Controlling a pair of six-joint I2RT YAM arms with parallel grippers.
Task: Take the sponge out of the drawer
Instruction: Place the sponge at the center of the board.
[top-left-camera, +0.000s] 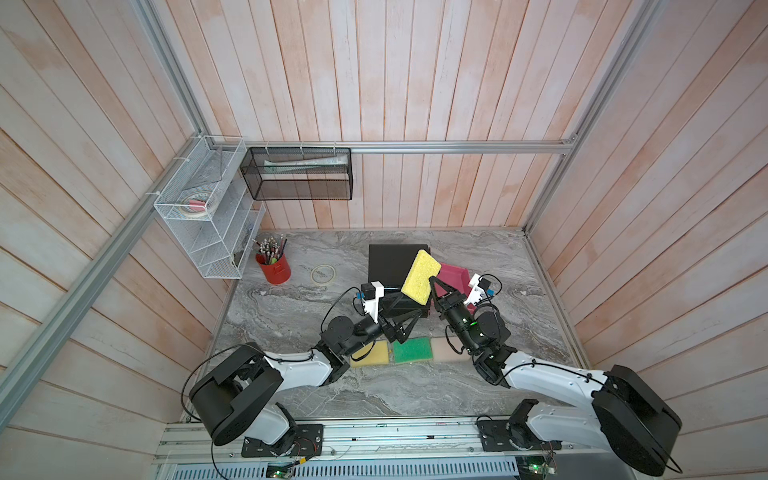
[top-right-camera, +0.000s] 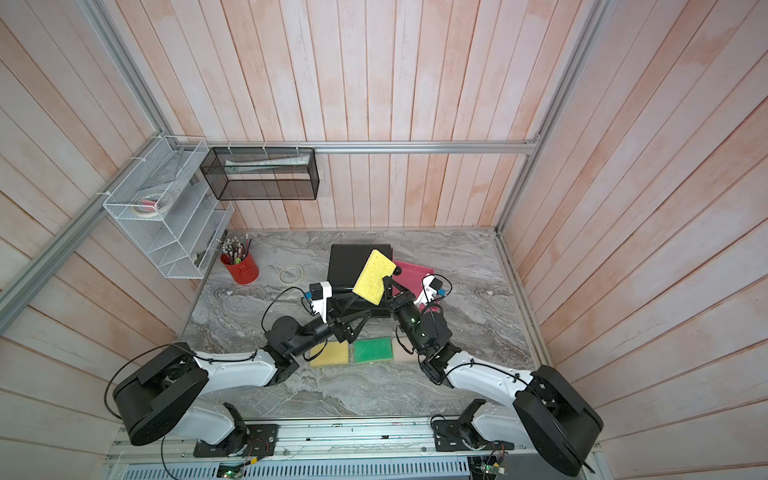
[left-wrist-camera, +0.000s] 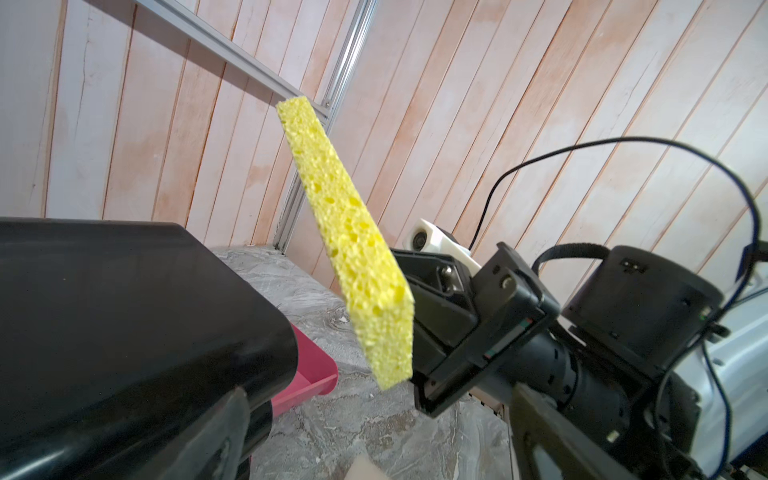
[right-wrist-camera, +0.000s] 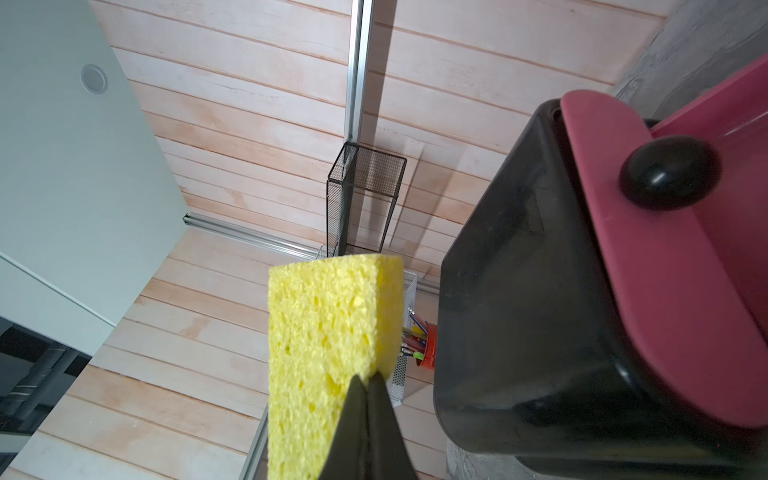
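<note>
My left gripper's fingers are short of the sponge's lower end, so I should move my left gripper forward before I close it.
A yellow sponge (top-left-camera: 420, 276) (top-right-camera: 373, 276) hangs tilted in the air over the front right corner of the black drawer cabinet (top-left-camera: 390, 262) (left-wrist-camera: 124, 311). My right gripper (top-left-camera: 432, 279) (right-wrist-camera: 365, 378) is shut on the sponge's (right-wrist-camera: 324, 332) edge. The pink drawer (top-left-camera: 453, 276) (right-wrist-camera: 665, 291), with a black knob, stands pulled out on the cabinet's right side. My left gripper (top-left-camera: 409, 316) (left-wrist-camera: 378, 399) is open and holds nothing, just in front of the cabinet; its wrist view shows the sponge (left-wrist-camera: 357, 249) edge-on.
Three sponges lie in a row near the front: yellow (top-left-camera: 372, 353), green (top-left-camera: 411, 349), beige (top-left-camera: 446, 348). A red pen cup (top-left-camera: 274, 268) and a tape roll (top-left-camera: 323, 274) sit at the back left. A white wire rack (top-left-camera: 208, 208) and a black mesh basket (top-left-camera: 297, 174) hang on the walls.
</note>
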